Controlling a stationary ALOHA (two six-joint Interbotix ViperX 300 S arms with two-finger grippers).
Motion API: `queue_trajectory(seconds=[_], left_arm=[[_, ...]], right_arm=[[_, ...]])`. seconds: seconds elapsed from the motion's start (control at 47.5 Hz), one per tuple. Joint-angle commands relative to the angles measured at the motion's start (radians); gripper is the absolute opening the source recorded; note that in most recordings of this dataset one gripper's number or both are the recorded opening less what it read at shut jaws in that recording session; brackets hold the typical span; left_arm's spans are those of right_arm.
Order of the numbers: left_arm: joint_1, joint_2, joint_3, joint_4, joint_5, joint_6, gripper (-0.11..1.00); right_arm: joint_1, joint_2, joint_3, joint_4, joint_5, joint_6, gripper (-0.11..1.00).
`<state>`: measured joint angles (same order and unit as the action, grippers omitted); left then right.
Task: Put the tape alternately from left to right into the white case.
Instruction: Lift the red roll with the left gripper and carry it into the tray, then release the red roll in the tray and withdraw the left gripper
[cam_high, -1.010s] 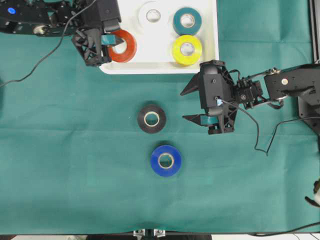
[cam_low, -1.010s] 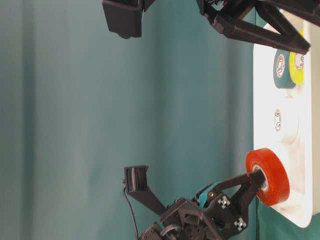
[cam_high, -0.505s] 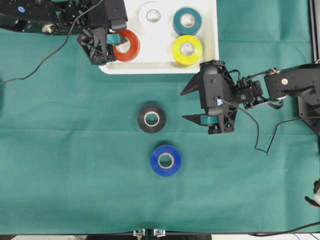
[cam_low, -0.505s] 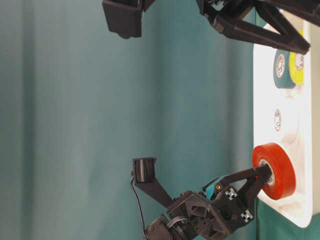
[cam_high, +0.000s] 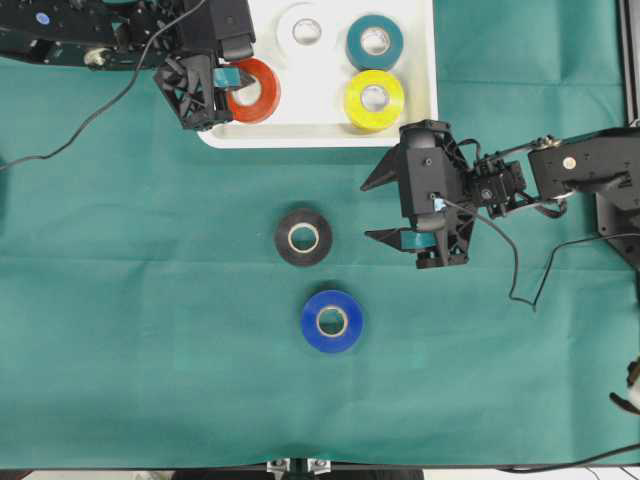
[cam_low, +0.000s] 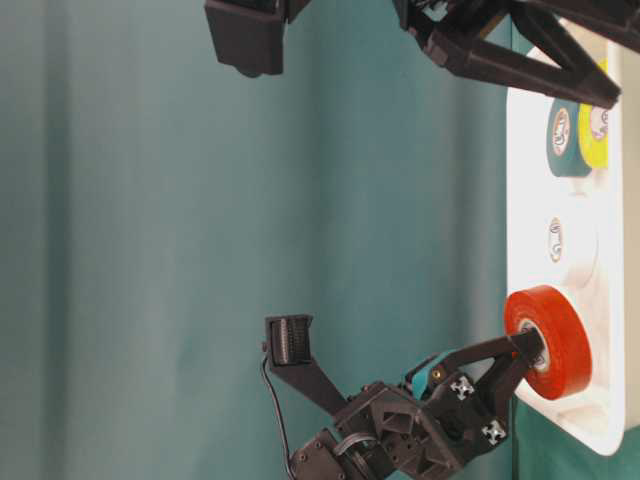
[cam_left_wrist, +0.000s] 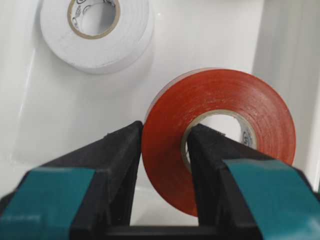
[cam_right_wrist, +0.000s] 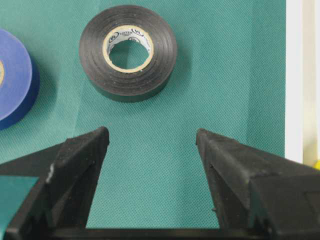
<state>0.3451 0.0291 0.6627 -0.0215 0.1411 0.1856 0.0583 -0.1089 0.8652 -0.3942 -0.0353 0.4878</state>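
My left gripper opens now, since the red-orange tape's lower edge hangs inside the case's rim over the case's bottom, so the tape would settle there.
My left gripper (cam_high: 228, 88) is shut on the red-orange tape (cam_high: 255, 90), one finger through its core and one outside. The roll hangs tilted over the near left corner of the white case (cam_high: 320, 137). The left wrist view shows the red tape (cam_left_wrist: 225, 95) pinched in the gripper (cam_left_wrist: 167, 127). White tape (cam_high: 305, 30), teal tape (cam_high: 375, 42) and yellow tape (cam_high: 373, 98) lie inside the case. Black tape (cam_high: 303, 237) and blue tape (cam_high: 331, 320) lie on the cloth. My right gripper (cam_high: 368, 210) hovers open and empty, right of the black tape (cam_right_wrist: 127, 52).
Green cloth covers the table. The case's rim (cam_right_wrist: 294, 75) runs along the right of the right wrist view, and blue tape (cam_right_wrist: 15, 80) is at its left edge. Cables trail from both arms across the cloth.
A second ago the left gripper carried the red tape a little farther over the case. It has held still for the last half second. The right arm has not moved.
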Motion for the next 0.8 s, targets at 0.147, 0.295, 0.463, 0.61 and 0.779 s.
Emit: queue_trajectory(seconds=[0.147, 0.295, 0.463, 0.61, 0.779], left_arm=[[0.002, -0.023, -0.003, 0.002, -0.011, 0.0, 0.08], [0.0, -0.035, 0.011, 0.0, -0.011, -0.002, 0.43], [-0.002, -0.046, 0.025, 0.0, -0.011, -0.003, 0.76], [-0.003, -0.048, 0.028, 0.0, -0.011, -0.003, 0.75], [-0.006, -0.048, 0.028, 0.0, -0.011, -0.005, 0.75]], right_arm=[[0.002, -0.009, -0.011, 0.002, -0.008, 0.002, 0.8], [0.003, -0.009, -0.011, 0.002, -0.008, 0.002, 0.8], [0.002, -0.009, -0.011, 0.002, -0.008, 0.002, 0.8], [0.003, -0.009, -0.011, 0.002, -0.008, 0.0, 0.8], [0.003, -0.009, -0.011, 0.002, -0.008, 0.0, 0.8]])
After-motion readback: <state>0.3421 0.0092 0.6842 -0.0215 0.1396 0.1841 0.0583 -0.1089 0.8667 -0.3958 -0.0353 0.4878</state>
